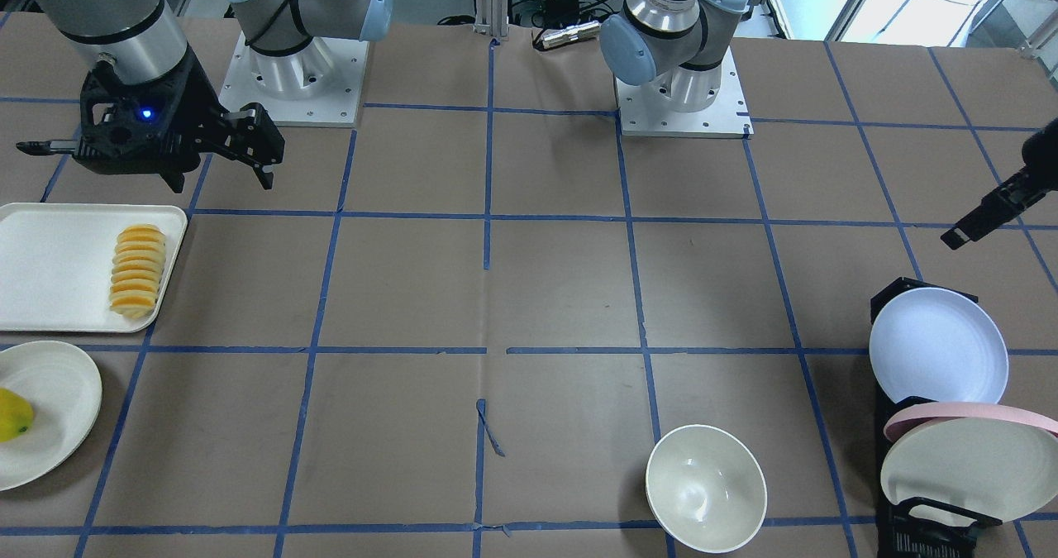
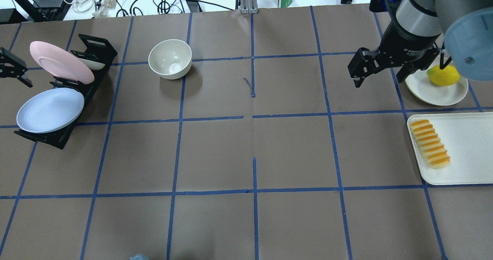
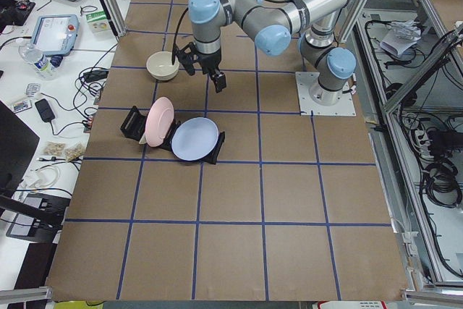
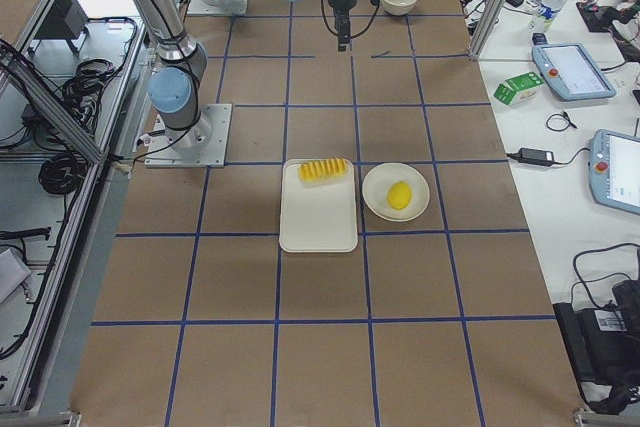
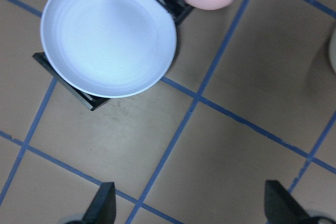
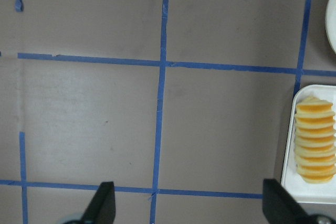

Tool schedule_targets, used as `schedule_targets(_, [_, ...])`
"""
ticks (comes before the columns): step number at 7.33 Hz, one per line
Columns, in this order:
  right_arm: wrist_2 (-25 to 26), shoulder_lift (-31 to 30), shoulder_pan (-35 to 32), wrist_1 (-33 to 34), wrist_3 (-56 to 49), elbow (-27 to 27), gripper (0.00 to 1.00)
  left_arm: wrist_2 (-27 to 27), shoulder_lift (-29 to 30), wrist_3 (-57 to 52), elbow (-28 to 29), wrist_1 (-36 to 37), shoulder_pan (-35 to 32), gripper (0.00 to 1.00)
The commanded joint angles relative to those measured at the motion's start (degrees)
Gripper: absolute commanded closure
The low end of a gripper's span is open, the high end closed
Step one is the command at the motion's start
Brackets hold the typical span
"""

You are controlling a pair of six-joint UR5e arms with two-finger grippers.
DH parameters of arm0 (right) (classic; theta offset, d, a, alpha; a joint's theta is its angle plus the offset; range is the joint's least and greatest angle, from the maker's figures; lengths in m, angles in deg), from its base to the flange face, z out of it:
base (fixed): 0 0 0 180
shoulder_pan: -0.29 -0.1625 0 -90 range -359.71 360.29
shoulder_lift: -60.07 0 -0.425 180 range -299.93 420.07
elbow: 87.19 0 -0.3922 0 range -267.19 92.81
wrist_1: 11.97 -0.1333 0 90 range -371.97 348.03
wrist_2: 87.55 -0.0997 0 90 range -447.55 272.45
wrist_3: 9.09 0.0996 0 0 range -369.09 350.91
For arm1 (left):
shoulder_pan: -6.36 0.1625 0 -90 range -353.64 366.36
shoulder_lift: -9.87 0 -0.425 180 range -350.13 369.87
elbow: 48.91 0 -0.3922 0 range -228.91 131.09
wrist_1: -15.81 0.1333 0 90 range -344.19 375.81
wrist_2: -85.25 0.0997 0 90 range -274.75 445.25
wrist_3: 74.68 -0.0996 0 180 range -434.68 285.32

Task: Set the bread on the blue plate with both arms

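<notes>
My right gripper should carry the bread to the blue plate, so it needs to grab the bread (image 1: 140,234) around its middle next.
The bread (image 1: 136,270) lies on a white tray (image 1: 50,264), also in the overhead view (image 2: 430,143) and at the right edge of the right wrist view (image 6: 314,141). The blue plate (image 2: 50,109) leans in a black rack (image 2: 96,50) at the opposite end of the table, and shows in the front-facing view (image 1: 938,345) and the left wrist view (image 5: 107,32). My right gripper (image 2: 379,77) is open and empty, raised above the table beside the tray. My left gripper (image 5: 191,208) is open and empty, hovering near the rack, mostly cut off in the overhead view (image 2: 11,69).
A pink plate (image 2: 61,61) and a cream plate (image 1: 967,467) stand in the same rack. A deep white bowl (image 2: 170,58) sits on the table. A yellow-green fruit (image 2: 443,75) rests on a cream plate (image 2: 427,92) next to the tray.
</notes>
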Motion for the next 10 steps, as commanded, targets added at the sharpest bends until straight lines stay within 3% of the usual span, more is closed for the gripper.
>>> schedule_targets(1, [0.3,0.0,4.3,1.0,-4.1,-3.6,0.00,0.0,6.7,-10.4,-1.9,7.7,5.8,0.00])
schedule_targets(3, [-0.8,0.1,16.0,1.3,-12.4,-8.2,0.00,-0.5,13.1,-14.1,-1.4,17.9,8.6,0.00])
schedule_targets(6, [0.2,2.3,22.7,21.4,-21.8,-19.9,0.00,-2.9,17.3,-12.7,-1.0,19.7,8.9,0.01])
schedule_targets(7, [0.1,3.3,25.2,26.5,-23.6,-23.2,0.00,-2.7,17.7,-12.8,-1.1,19.7,8.9,0.07])
schedule_targets(8, [0.2,3.7,27.2,31.6,-32.7,-26.2,0.00,-2.2,18.0,-13.3,-1.1,19.7,8.9,0.26])
schedule_targets(10, [-0.3,8.0,31.6,37.9,-38.8,-29.9,0.00,-2.2,18.6,-13.5,-1.1,19.8,8.9,0.48])
